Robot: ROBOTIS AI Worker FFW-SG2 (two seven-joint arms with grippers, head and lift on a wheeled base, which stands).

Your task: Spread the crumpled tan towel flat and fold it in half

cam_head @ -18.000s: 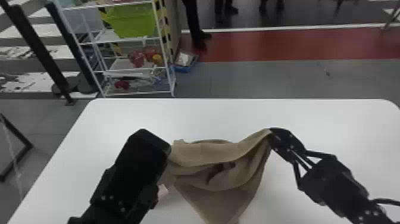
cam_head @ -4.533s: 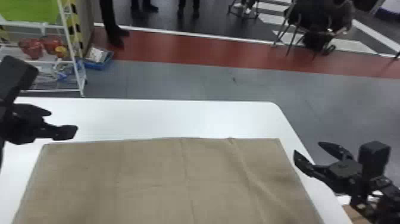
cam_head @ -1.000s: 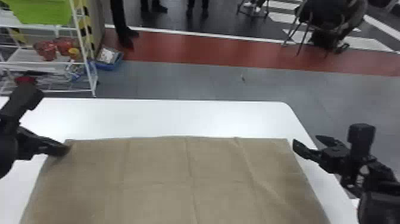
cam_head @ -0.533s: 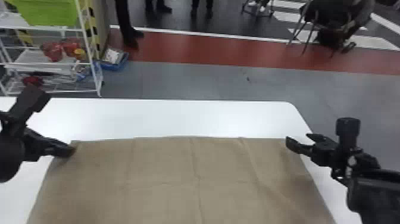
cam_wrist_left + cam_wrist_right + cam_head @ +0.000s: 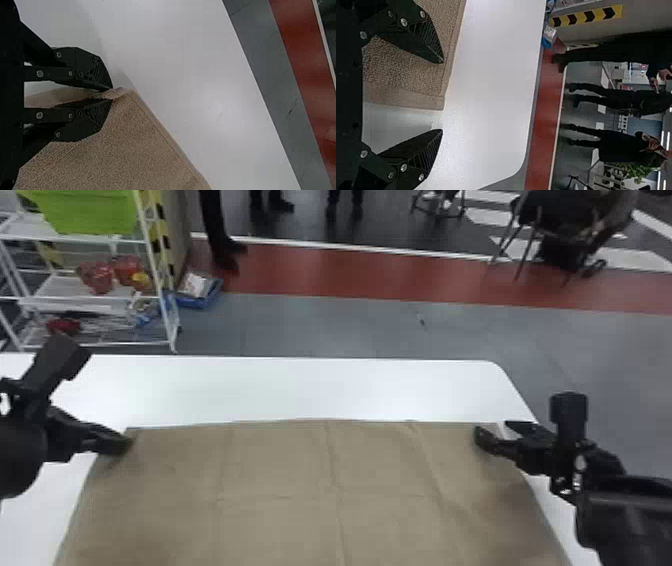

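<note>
The tan towel is spread out and is to be folded in half, so my right gripper will grab it next by its other hemmed corner.
The tan towel lies spread out on the white table, with faint creases across it. At its far left corner is my left gripper; in the left wrist view the towel's corner is pinched between the closed fingers of the left gripper. My right gripper stands at the far right corner. From the right wrist view, the right gripper is open, one finger over the towel and the other beyond its side edge, over bare table, with the corner between them.
The white table extends past the towel's far edge, its rounded far right corner near my right arm. Behind on the left stands a white wire shelf with a green bin; a blue tray sits on the floor beside it.
The towel, crumpled and raised in the oldest frame, now lies spread. My left gripper has come onto the far left corner and closed there; the right has moved left over the far right corner.
</note>
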